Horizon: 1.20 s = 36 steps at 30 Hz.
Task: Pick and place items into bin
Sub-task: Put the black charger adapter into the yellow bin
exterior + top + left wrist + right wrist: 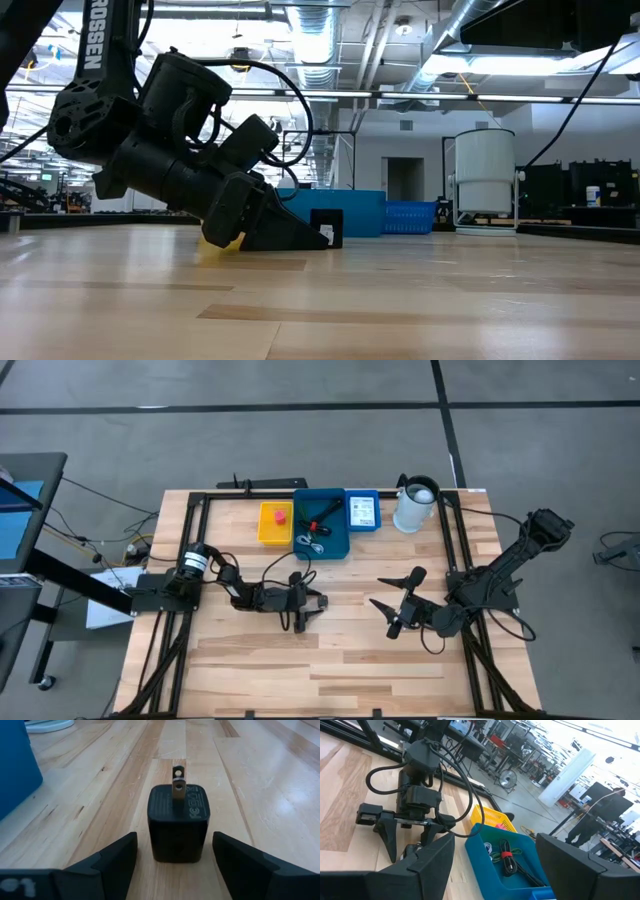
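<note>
The black plug block should go into a bin next. My left gripper should grab it by its body [178, 835] beneath the prongs.
A small black block [178, 822] with two metal prongs stands on the table between the open fingers of my left gripper [175, 865], and a gap shows on each side. The low view has this gripper [285, 232] lying low on the wood with the block [327, 228] at its tips. From above, my left gripper [311, 608] is at mid-table. My right gripper [393, 600] hovers open to its right, holding nothing. The blue bin [322, 525] holds a coiled black cable [509, 862] and a thin green cable. A pink-red cube [279, 516] lies in a yellow tray [275, 532].
A white jug [415, 506] stands at the far edge, right of a small blue tray [362, 525] that holds a white packet [362, 509]. Black frame rails [190, 550] run along the table's left, right and far sides. Bare wood [330, 670] lies toward the near edge.
</note>
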Tool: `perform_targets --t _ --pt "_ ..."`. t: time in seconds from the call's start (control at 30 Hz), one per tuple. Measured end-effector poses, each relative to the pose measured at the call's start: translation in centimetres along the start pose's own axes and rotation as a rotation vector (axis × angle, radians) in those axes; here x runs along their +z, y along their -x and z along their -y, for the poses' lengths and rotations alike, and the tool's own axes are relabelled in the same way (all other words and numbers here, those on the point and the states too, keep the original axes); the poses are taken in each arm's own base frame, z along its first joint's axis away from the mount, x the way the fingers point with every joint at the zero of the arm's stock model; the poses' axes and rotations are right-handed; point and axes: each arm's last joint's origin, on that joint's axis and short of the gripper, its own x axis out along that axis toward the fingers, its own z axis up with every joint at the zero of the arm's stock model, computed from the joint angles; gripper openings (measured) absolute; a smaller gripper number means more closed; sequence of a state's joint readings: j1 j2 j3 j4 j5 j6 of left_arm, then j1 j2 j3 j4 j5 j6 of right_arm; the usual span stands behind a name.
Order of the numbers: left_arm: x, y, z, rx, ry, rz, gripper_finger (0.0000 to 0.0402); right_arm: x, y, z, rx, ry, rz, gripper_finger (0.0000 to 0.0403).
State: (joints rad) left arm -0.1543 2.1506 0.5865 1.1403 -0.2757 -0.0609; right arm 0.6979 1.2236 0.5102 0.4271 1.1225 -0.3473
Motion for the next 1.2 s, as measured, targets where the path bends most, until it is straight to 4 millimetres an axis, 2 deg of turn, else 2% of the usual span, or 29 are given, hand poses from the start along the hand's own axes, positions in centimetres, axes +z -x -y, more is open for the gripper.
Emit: perform_targets --t 0.47,0.97,1.2 --pt "0.8 -1.2 0.1 0.003 -0.047 -0.02 0.0249 0.0 0.0 0.0 0.0 0.0 0.0 0.0276" --pt "0.8 -1.2 0.2 -0.027 -0.044 -0.024 0.0156 0.0 0.0 0.0 0.001 0.001 0.0 0.0276" --pt "0.9 -1.2 0.2 -0.023 -0.039 -0.005 0.015 0.0 0.0 0.0 0.001 0.001 0.0 0.0276"
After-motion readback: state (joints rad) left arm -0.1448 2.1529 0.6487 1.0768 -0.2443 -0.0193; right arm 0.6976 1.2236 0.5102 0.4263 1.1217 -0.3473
